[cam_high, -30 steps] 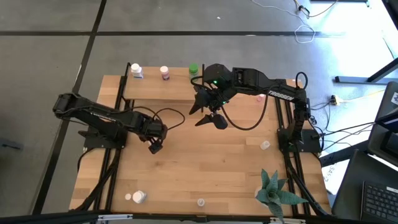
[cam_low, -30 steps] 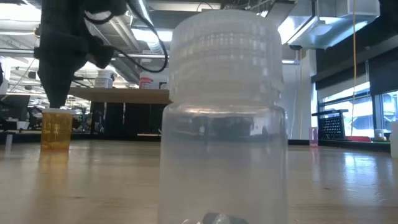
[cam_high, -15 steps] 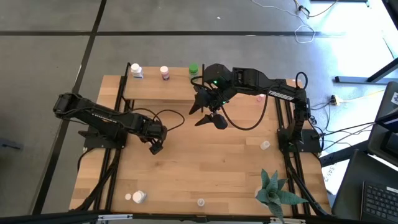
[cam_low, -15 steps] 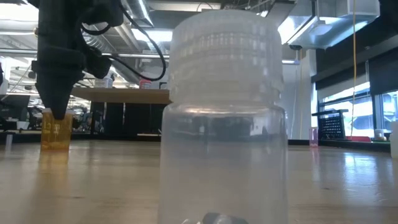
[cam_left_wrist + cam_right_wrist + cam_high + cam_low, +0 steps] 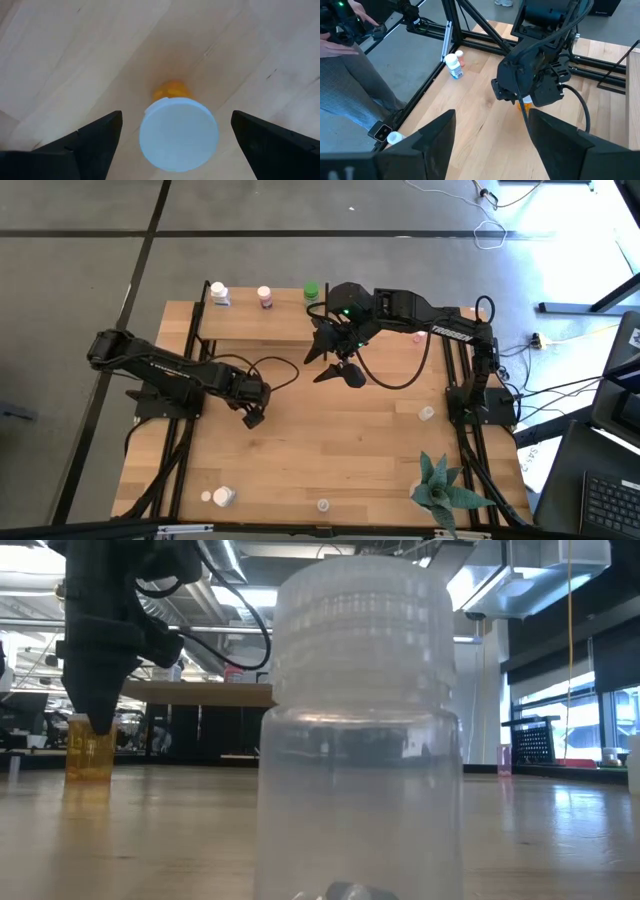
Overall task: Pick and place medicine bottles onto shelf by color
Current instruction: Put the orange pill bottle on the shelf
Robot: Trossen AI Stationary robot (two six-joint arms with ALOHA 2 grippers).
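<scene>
The fingers of my left gripper reach down on either side of the white cap point(image 5: 178, 134), so my left gripper closes on the orange bottle next.
An orange medicine bottle point(image 5: 171, 91) with a white cap point(image 5: 178, 134) stands upright on the tabletop left of centre. My left gripper point(image 5: 252, 418) points down over it, open. Its fingers point(image 5: 95, 140) stand on either side of the cap with a gap on each side. In the low view the fingertips point(image 5: 100, 722) cover the bottle's top point(image 5: 90, 755). My right gripper point(image 5: 335, 365) hangs open and empty, raised in front of the shelf point(image 5: 260, 322). White point(image 5: 219, 295), pink point(image 5: 265, 297) and green point(image 5: 312, 291) bottles stand on the shelf.
A white bottle and a pink one stand near the front left. A clear bottle point(image 5: 323, 505) stands at the front edge and fills the low view point(image 5: 360, 730). Another clear bottle point(image 5: 427, 413) and a pink one point(image 5: 418, 337) are at the right. A green plant point(image 5: 440, 485) stands front right. A person point(image 5: 345, 75) is beside the table.
My left gripper has come down a little over the orange bottle, so its fingertips now reach the bottle's top in the low view. The bottle has not moved.
</scene>
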